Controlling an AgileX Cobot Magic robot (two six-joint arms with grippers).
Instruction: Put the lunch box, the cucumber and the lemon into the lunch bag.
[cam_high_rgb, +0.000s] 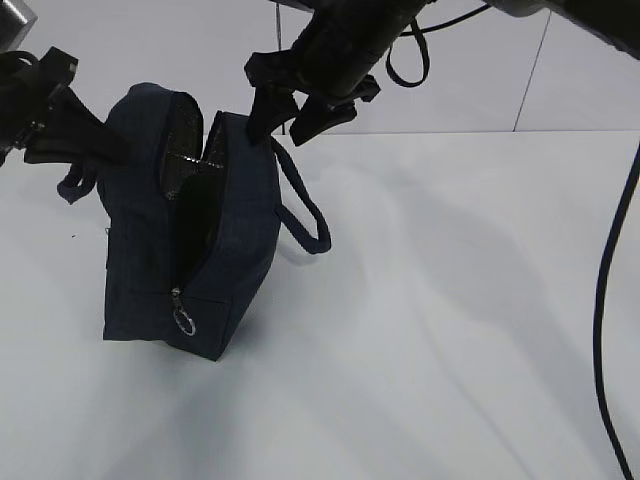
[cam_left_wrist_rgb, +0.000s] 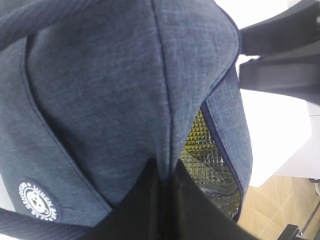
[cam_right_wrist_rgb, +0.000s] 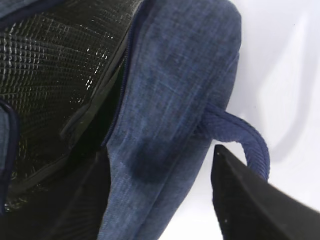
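Observation:
The bag's zipper opening (cam_high_rgb: 200, 200) is wide open, and the bag's slack cloth side stands up beside it, so my right gripper should grab that side's upper edge (cam_high_rgb: 257, 145) next.
The navy lunch bag (cam_high_rgb: 230, 260) stands upright on the white table with its zipper open, showing the silver foil lining (cam_left_wrist_rgb: 207, 155). My left gripper (cam_high_rgb: 105, 148) is shut on the bag's left flap; in the left wrist view its fingers (cam_left_wrist_rgb: 165, 172) pinch the fabric edge. My right gripper (cam_high_rgb: 290, 115) is open and straddles the bag's right wall (cam_right_wrist_rgb: 165, 125), with one finger inside the opening and one (cam_right_wrist_rgb: 245, 200) outside by the handle (cam_right_wrist_rgb: 245, 135). The lunch box, the cucumber and the lemon do not show in any view.
The metal ring pull (cam_high_rgb: 184, 320) hangs low on the bag's front. The white round logo (cam_left_wrist_rgb: 37, 201) is on the left side. A loop handle (cam_high_rgb: 305, 210) droops to the right. A black cable (cam_high_rgb: 605, 300) hangs at the right edge.

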